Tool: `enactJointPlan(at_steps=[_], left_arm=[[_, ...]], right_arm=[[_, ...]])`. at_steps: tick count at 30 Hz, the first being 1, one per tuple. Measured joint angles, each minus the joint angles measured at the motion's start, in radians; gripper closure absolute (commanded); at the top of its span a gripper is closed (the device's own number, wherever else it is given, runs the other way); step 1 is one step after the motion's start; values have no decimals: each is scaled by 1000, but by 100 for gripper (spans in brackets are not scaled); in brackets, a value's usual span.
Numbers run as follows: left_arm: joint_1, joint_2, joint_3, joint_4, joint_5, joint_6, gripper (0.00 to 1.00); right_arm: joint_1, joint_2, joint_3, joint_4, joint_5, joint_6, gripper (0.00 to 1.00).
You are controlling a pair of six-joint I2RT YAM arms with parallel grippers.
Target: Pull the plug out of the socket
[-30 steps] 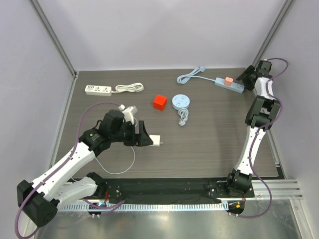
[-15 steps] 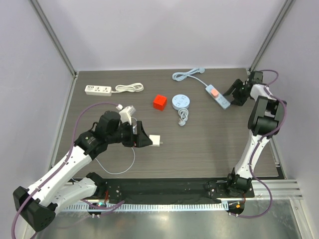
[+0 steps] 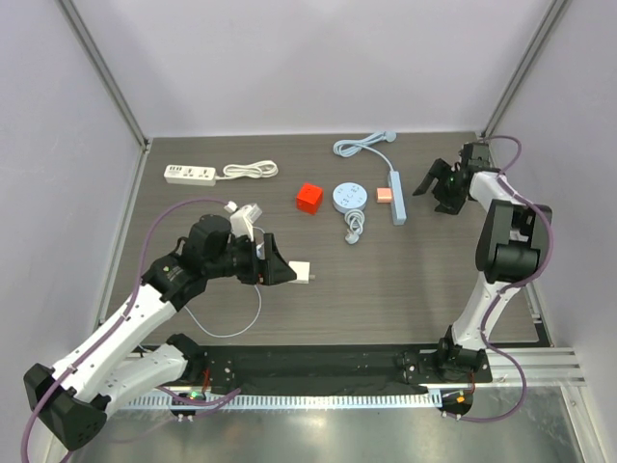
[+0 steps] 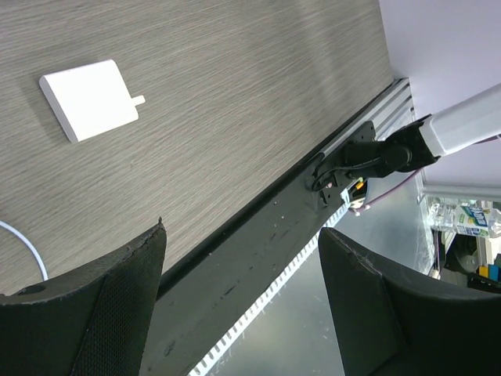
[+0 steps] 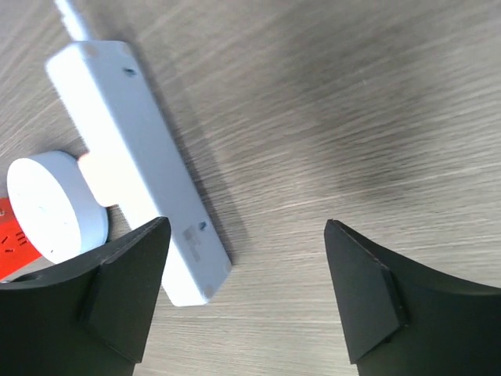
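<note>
The pink plug stays free for my left gripper to pull off. My right gripper needs to hold the pale blue power strip by its cordless end (image 3: pixel 398 214) (image 5: pixel 190 259).
The pale blue power strip (image 3: pixel 396 197) lies on its side near the back middle of the table. A pink plug (image 3: pixel 384 194) sits in its socket face and points left. Its cord (image 3: pixel 362 145) curls away behind it. My right gripper (image 3: pixel 435 189) is open and empty just right of the strip, not touching it. In the right wrist view the strip (image 5: pixel 137 164) and the plug (image 5: pixel 97 179) lie ahead and left of my open right gripper (image 5: pixel 246 227). My left gripper (image 3: pixel 280 266) is open and empty beside a flat white adapter (image 3: pixel 301 272).
A round white socket (image 3: pixel 349 198) with a short cord and a red cube (image 3: pixel 309 198) lie just left of the plug. A white power strip (image 3: pixel 190 174) lies at the back left. The flat adapter (image 4: pixel 90 98) shows in the left wrist view, with a thin white cable (image 3: pixel 231 323) near the front.
The blue strip has slid left from the back right corner, turned lengthways and tipped on its side, plug now facing left. My right gripper followed it left. The left arm barely moved.
</note>
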Motion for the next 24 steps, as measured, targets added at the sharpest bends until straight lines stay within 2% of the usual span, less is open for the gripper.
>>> enactJointPlan(at_steps=[3, 6, 10, 15, 18, 21, 22, 24], left_arm=[[0, 3, 0, 16, 4, -2, 21], [0, 16, 0, 29, 11, -3, 21], [0, 26, 0, 31, 16, -6, 21], [0, 26, 0, 31, 16, -11, 21], [0, 25, 0, 31, 16, -24, 21], [0, 24, 0, 32, 16, -36, 22], [0, 24, 0, 35, 16, -40, 22], [0, 24, -1, 43, 17, -55, 23]], right_arm=[[28, -39, -2, 18, 20, -30, 8], [112, -55, -2, 37, 49, -63, 5], [197, -44, -2, 37, 65, -88, 7], [212, 3, -2, 35, 92, -101, 14], [210, 28, -2, 32, 112, -110, 20], [208, 39, -3, 33, 128, -114, 40], [208, 39, -7, 37, 130, -114, 51], [208, 39, -23, 52, 126, -105, 58]])
